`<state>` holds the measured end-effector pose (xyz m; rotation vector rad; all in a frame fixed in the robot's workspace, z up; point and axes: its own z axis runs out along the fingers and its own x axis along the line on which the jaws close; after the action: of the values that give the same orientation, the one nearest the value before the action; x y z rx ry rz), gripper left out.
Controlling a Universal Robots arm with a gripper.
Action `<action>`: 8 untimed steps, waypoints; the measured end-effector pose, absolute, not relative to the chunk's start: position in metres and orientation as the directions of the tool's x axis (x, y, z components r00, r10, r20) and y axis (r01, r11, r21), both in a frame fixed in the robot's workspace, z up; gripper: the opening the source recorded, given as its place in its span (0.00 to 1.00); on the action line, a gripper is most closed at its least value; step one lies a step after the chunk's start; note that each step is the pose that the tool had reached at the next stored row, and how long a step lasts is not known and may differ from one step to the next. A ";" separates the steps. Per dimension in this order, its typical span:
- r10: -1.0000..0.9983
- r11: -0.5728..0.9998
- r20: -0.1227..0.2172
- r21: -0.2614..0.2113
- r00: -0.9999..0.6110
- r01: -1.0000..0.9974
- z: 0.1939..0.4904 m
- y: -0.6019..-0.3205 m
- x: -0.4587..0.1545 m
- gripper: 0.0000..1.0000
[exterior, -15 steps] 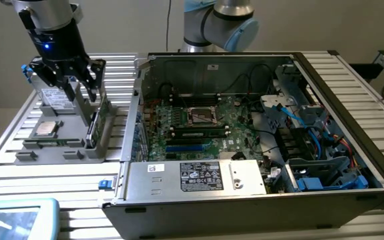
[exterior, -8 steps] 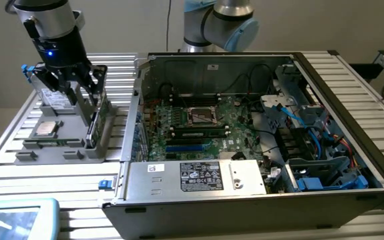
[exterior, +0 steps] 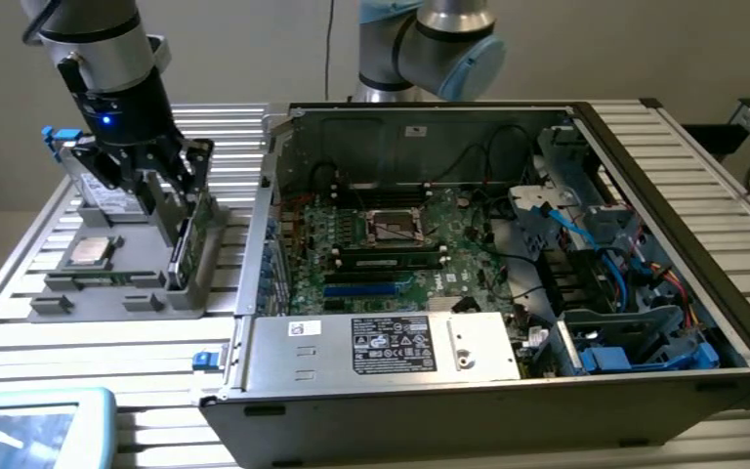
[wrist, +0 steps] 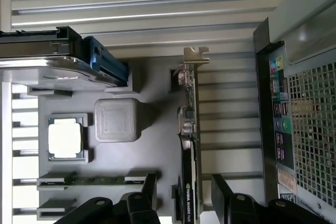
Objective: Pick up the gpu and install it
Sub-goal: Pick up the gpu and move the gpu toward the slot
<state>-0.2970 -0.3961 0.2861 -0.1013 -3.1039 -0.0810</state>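
Note:
The robot's fingers stop above the GPU's top edge (wrist: 191, 182) with the GPU below the gap between them, so it isn't time to close yet. The gripper should lower first and then close on the GPU.
The gpu (exterior: 181, 246) stands on its edge in a slot of the grey holder tray (exterior: 102, 303), at the exterior view's left. Its green board and black face show in the wrist view (wrist: 189, 129), with the silvery end bracket (wrist: 195, 56) at one end. My gripper (exterior: 171, 195) hangs just above the card. The gripper (wrist: 186, 198) is open, and its two black fingers (wrist: 149, 192) are still above the card's top edge, with the card below the gap between them. The open computer case (exterior: 687, 293) lies to the exterior view's right, motherboard (exterior: 389, 244) exposed.
The tray also carries a silver drive with blue clips (wrist: 52, 69), a processor chip (wrist: 65, 137), a grey block (wrist: 116, 119) and a memory stick (wrist: 97, 179). The case's rear panel (wrist: 281, 124) stands close beside the card. A second arm (exterior: 428, 49) stands behind the case.

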 end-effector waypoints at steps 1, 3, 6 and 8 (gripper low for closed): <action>0.064 0.996 0.037 0.054 -0.997 0.066 0.285 -0.397 -0.296 0.54; 0.064 0.996 0.037 0.059 -0.997 0.066 0.281 -0.398 -0.296 0.54; 0.064 0.996 0.037 0.065 -0.997 0.066 0.276 -0.400 -0.295 0.54; 0.064 0.996 0.037 0.066 -0.997 0.066 0.272 -0.400 -0.295 0.54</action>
<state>-0.2951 -0.4005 0.2721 -0.1012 -3.1029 -0.1046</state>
